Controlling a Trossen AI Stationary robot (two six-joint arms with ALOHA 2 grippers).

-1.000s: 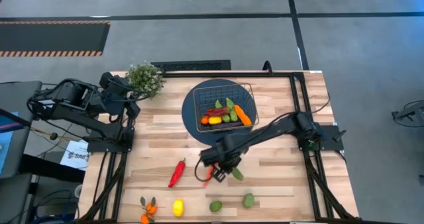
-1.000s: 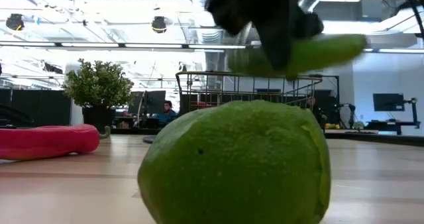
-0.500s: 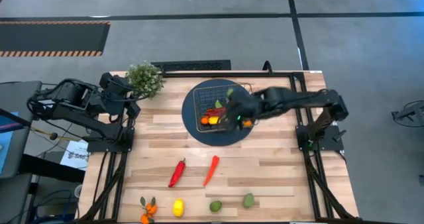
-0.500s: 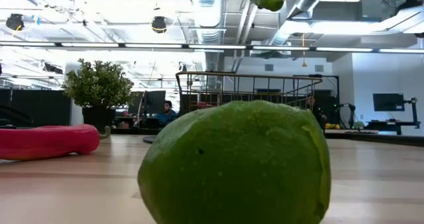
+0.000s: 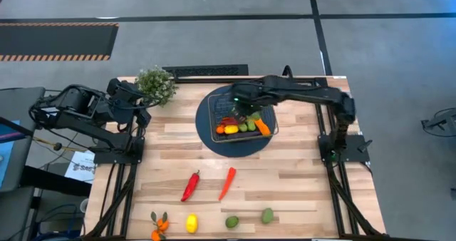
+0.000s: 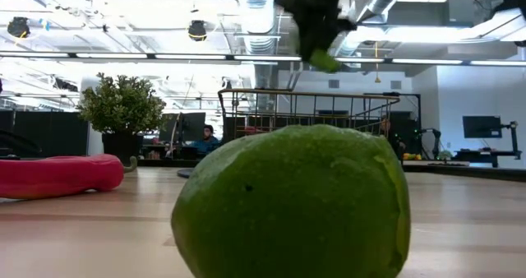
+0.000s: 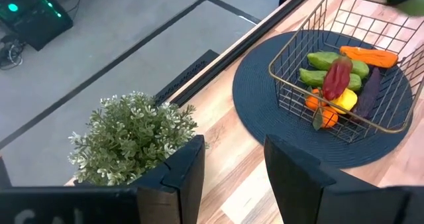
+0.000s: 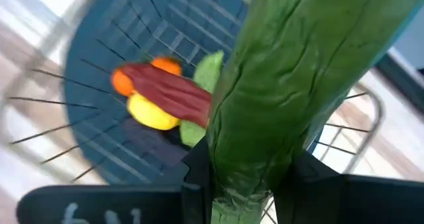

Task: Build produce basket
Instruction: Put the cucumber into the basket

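Observation:
I need to keep holding the cucumber [image 8: 278, 85] with my right gripper until it is lower. It hangs above the wire basket's produce [image 8: 156, 98] in the right wrist view.
My right gripper [image 5: 240, 107] hangs over the far left part of the wire basket [image 5: 211, 118] and is shut on a green cucumber [image 8: 285, 71]. The basket stands on a dark blue disc [image 5: 235, 145] and holds a red pepper [image 7: 336, 78], an orange pepper [image 5: 262, 125], green pieces, a lemon and a tangerine. On the near half of the table lie a red pepper [image 5: 190, 186], an orange-red pepper [image 5: 227, 182], tangerines [image 5: 159, 225], a lemon [image 5: 192, 223] and two limes [image 5: 232, 222] [image 5: 267, 215]. My left gripper [image 7: 232, 171] is open and empty beside the potted plant [image 5: 155, 84]. My right gripper pinches the cucumber near one end [image 8: 244, 168] between its two fingers [image 8: 197, 174]. The cucumber runs crosswise to the fingers. It is lifted clear above the basket, and its free end [image 6: 322, 62] sticks out below the gripper in the low view.
A black rail frame [image 5: 313, 80] runs along the table's far and side edges. One lime [image 6: 292, 204] lies right in front of the low camera and hides much of the table. Bare wood lies between the disc and the loose produce.
My right gripper has carried the cucumber up from the middle of the table, near the orange-red pepper, toward the far edge. It now hangs over the basket. The cucumber stays in the shut fingers, clear of the table. The left arm has kept still.

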